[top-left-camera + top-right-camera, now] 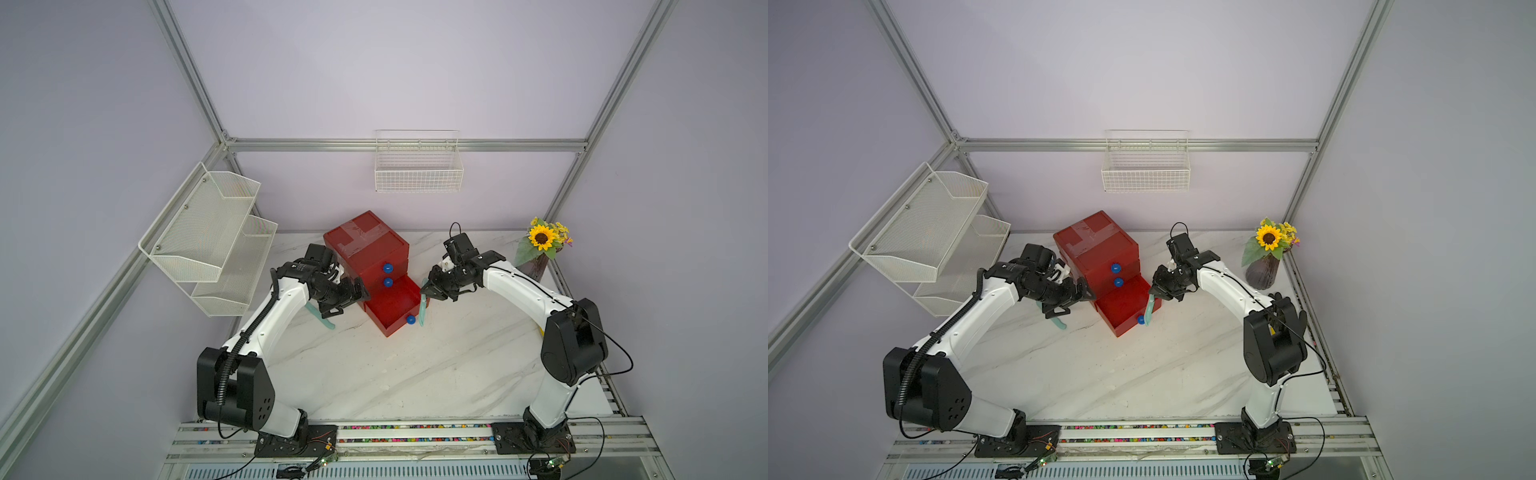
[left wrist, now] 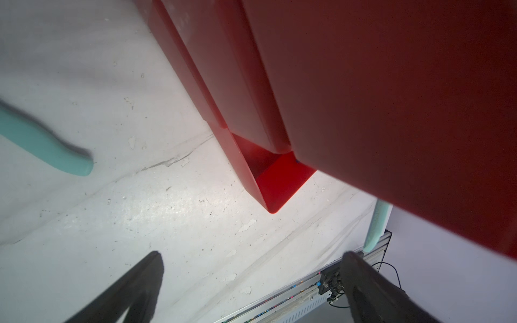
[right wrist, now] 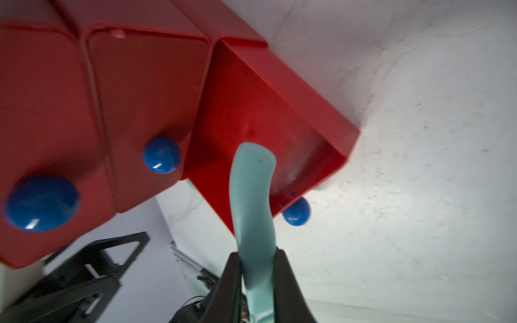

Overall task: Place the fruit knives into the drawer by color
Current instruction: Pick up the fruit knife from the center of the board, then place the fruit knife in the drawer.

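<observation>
The knife hangs over the open drawer's edge beside the blue knob and would fall short, so my right gripper should next move the teal fruit knife (image 1: pixel 423 309) about 5 cm across, farther over the drawer, and about 2 cm down before releasing it.
The red drawer cabinet (image 1: pixel 365 245) (image 1: pixel 1096 245) stands at the back middle of the marble table. Its bottom drawer (image 1: pixel 390 305) (image 3: pixel 251 106) is pulled out, and the two above it are closed. My right gripper (image 1: pixel 430 293) (image 3: pixel 257 253) is shut on a teal fruit knife (image 1: pixel 423 309) (image 3: pixel 251 190), which hangs over the open drawer's right edge near its blue knob (image 3: pixel 296 211). My left gripper (image 1: pixel 349 303) (image 2: pixel 251 254) is open and empty beside the cabinet's left side. A second teal knife (image 1: pixel 322 322) (image 2: pixel 42 142) lies on the table just left of it.
A sunflower vase (image 1: pixel 540 249) stands at the back right corner. White mesh shelves (image 1: pixel 212 237) hang on the left wall and a wire basket (image 1: pixel 417 166) on the back wall. An aluminium rail (image 1: pixel 415 432) runs along the table's front edge.
</observation>
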Tool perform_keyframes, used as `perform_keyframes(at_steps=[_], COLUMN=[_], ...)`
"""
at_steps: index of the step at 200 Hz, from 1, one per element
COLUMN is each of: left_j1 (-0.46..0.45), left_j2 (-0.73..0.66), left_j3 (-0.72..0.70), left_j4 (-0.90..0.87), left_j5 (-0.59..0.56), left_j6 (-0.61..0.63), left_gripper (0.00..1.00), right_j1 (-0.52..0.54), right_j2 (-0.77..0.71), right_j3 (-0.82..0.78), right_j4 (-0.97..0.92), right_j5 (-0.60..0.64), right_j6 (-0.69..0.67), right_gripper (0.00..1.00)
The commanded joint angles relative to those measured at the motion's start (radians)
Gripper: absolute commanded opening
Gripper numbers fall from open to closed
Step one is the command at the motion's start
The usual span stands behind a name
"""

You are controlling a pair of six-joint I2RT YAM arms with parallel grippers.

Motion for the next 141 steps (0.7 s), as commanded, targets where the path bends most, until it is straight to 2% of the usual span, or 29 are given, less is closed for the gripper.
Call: perform_keyframes(at_steps=[1,40,65,86,93,141], left_j1=[0.010,0.022,0.032,0.042,0.044,0.061], left_j2=[-0.053,-0.056,-0.098,-0.117,-0.126,-0.139], left_j3=[0.012,0.024,0.031,0.027,0.022,-0.043], left_j4=[-0.015,-0.032,-0.035,-0.028,-0.020,0.025], left_j5=[-0.027,-0.031,-0.015,-0.003,-0.003,-0.050], left_j6=[-0.013,-0.011,-0.011,-0.022,-0.027,-0.079], left_gripper=[1.00,1.00,1.00,1.00,1.00,1.00], right_j1=[0.006,0.006,-0.006,-0.013,-0.015,-0.017], right_j2=[0.020,0.121,0.155,0.156,0.149,0.064], right_j3=[-0.058,-0.045,-0.060,-0.046,-0.052,-0.088], right_j4=[0.254,0.376,0.471,0.489,0.510,0.582], right_j5=[-0.163,-0.240,-0.268,-0.260,-0.259,-0.254], right_j6=[0.224,0.330,0.406,0.415,0.418,0.369], right_gripper=[0.03,0.05,0.27,0.54,0.59,0.61])
